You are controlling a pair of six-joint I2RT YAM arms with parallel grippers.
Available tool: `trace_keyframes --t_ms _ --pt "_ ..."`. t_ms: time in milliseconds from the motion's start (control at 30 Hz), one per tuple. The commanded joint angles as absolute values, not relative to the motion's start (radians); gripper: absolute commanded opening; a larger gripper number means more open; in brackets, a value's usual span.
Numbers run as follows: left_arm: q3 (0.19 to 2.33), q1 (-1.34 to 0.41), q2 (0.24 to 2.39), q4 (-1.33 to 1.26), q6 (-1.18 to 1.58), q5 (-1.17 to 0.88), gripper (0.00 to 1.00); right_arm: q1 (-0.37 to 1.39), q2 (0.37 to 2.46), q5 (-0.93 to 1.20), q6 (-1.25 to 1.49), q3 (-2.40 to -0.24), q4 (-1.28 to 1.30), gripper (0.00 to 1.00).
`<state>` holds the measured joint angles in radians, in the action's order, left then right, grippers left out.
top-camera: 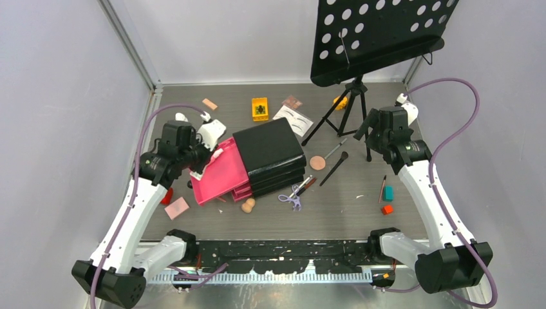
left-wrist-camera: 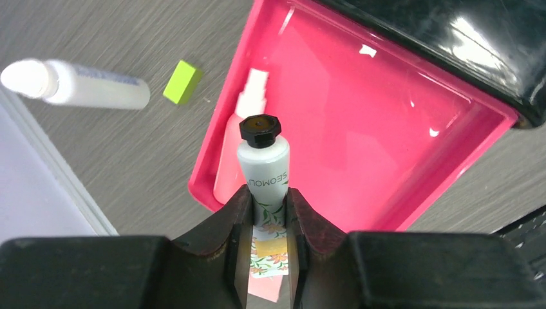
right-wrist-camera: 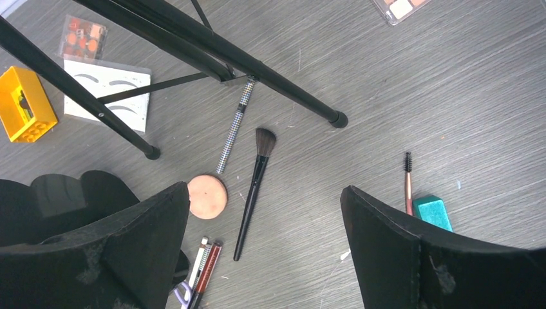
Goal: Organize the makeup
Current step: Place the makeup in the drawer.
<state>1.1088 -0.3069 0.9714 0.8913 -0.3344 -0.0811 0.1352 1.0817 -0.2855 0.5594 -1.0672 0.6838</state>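
Note:
The white tube stays held in my left gripper for now: with its cap beside the pink tube but its printed end past the drawer's rim, it would end across the rim if released. I should lower the tube about 6 cm and move it about 2 cm to the right first, then let go of it in the drawer.
My left gripper is shut on a white tube with a black cap and a flower print, held over the far left corner of the open pink drawer. A pink bottle with a white cap lies in that drawer. On the table beside it are a white bottle and a lime block. My right gripper hangs open above a black brush, a round peach sponge and a glitter-handled brush, holding nothing. A spoolie and a teal block lie by its right finger.
The black chest stands mid-table with its pink drawer pulled out to the left. The music stand's legs cross the table under the right arm. An eyebrow card, yellow block, palette, lilac scissors and red block lie around.

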Motion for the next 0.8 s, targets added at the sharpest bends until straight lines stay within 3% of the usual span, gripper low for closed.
trace_keyframes --t_ms 0,500,667,733,767 --pt "1.074 -0.31 0.978 0.806 -0.531 -0.227 0.18 0.133 1.069 -0.296 0.539 -1.103 0.681 0.92" --pt "0.974 -0.31 1.083 0.756 -0.816 -0.271 0.21 0.133 1.095 -0.275 0.491 -1.125 0.696 0.92" --pt "0.975 -0.31 1.094 0.755 -0.844 -0.244 0.34 0.131 1.096 -0.279 0.494 -1.12 0.696 0.92" --pt "0.977 -0.31 1.094 0.754 -0.843 -0.225 0.49 0.131 1.095 -0.277 0.495 -1.114 0.696 0.92" --pt "0.978 -0.31 1.093 0.754 -0.838 -0.212 0.52 0.131 1.094 -0.275 0.498 -1.11 0.696 0.92"
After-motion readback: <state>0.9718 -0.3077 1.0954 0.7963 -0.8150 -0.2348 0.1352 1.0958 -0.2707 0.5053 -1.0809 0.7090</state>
